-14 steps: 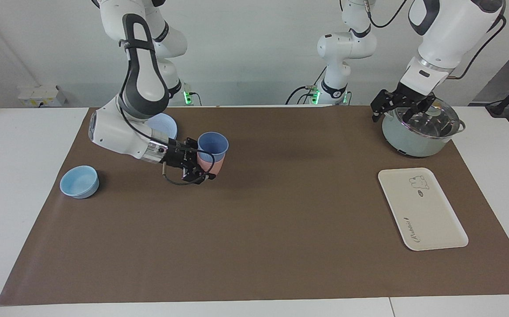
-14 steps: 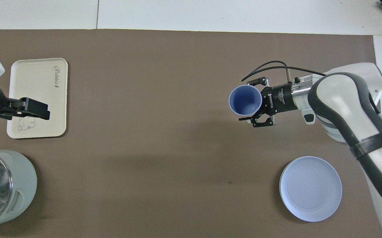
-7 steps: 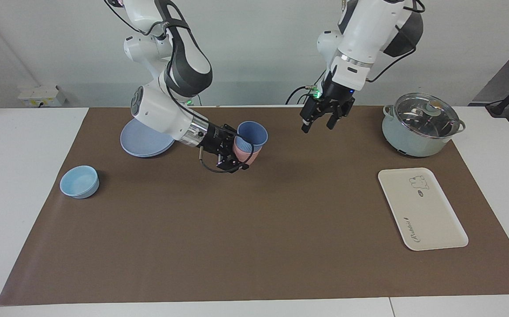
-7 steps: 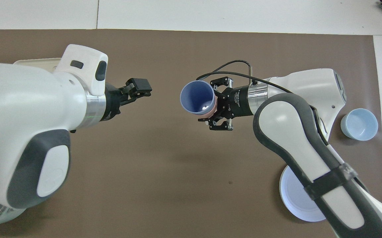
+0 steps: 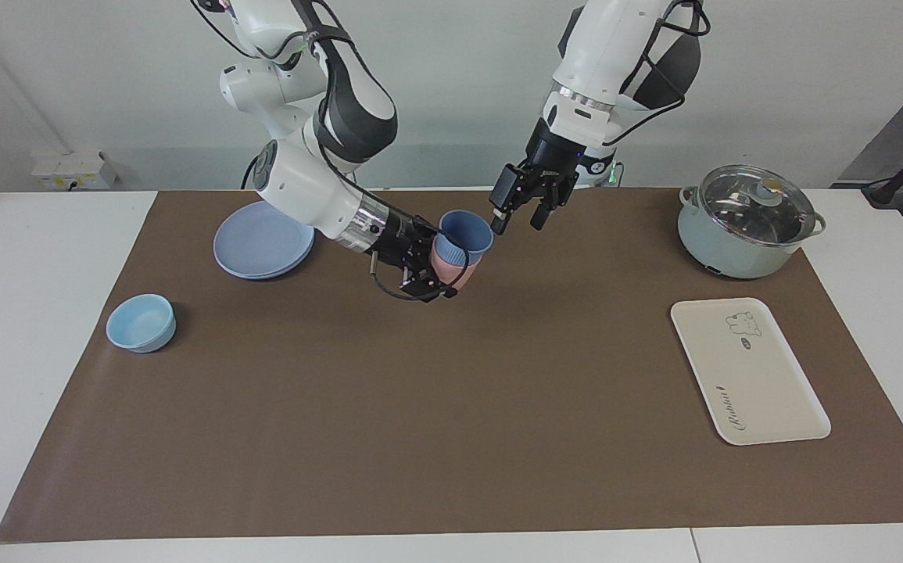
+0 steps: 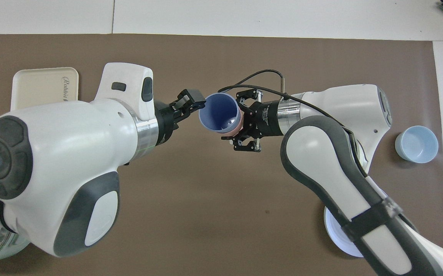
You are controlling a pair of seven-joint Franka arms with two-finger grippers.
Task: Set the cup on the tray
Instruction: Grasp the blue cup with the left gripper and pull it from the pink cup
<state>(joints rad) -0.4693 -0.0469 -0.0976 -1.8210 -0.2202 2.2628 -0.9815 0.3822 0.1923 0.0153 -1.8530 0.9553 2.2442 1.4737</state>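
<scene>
Next, my left gripper grips the blue cup by its exposed rim (image 6: 201, 112), since the pink cup wraps the lower body of the blue cup.
The medium-blue ribbed cup (image 5: 465, 233) sits nested inside a pink cup (image 5: 451, 272). Both are tilted and held in the air over the middle of the brown mat. My right gripper (image 5: 437, 272) is shut on the pink cup's side. From above I see the blue cup's open mouth (image 6: 218, 112) and the right gripper (image 6: 245, 126). My left gripper (image 5: 517, 211) is open and hangs close beside the blue cup's rim, and also shows from above (image 6: 190, 104). The cream-white tray (image 5: 748, 371) lies empty at the left arm's end of the table, partly hidden from above (image 6: 39, 85).
A pale green pot with a glass lid (image 5: 748, 223) stands beside the tray, nearer to the robots. A round blue plate (image 5: 263, 241) and a low light-blue bowl (image 5: 141, 322) lie at the right arm's end; the bowl also shows from above (image 6: 416, 144).
My right arm has carried the nested cups from near the plate toward the table's middle. My left arm has swung from over the tray to beside the blue cup's rim.
</scene>
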